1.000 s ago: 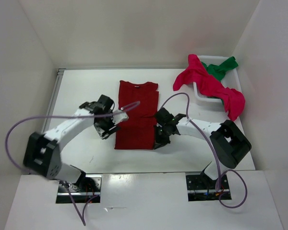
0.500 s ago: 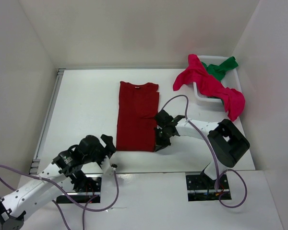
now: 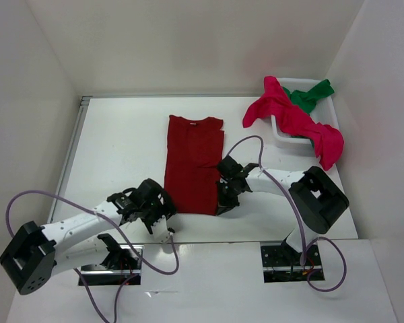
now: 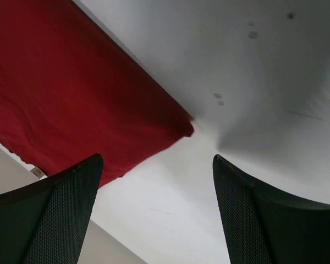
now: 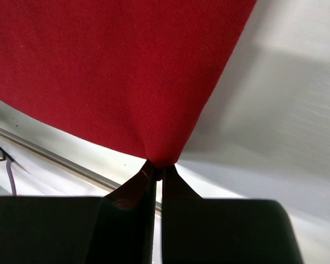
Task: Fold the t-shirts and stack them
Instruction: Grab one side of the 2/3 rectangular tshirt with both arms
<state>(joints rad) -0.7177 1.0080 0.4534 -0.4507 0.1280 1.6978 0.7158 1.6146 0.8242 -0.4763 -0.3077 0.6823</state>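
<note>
I need to grab the dark red t-shirt's free near hem corner with my left gripper next, opposite my right gripper. Then I can fold the hem toward the collar.
The dark red t-shirt lies folded lengthwise into a long strip in the middle of the table, collar at the far end. My right gripper is shut on its near right corner. My left gripper is open and empty, just left of the shirt's near left corner, over bare table. The crimson t-shirt hangs over the basket's rim at the far right. The green t-shirt lies in the basket behind it.
The white basket stands at the table's far right corner. White walls enclose the table on the left, back and right. A purple cable loops from each arm near the table's near edge.
My left arm has swung from the shirt's left side back towards the near edge and then in to the shirt's near left corner. The shirt lies as wide as before. My right gripper has stayed put.
</note>
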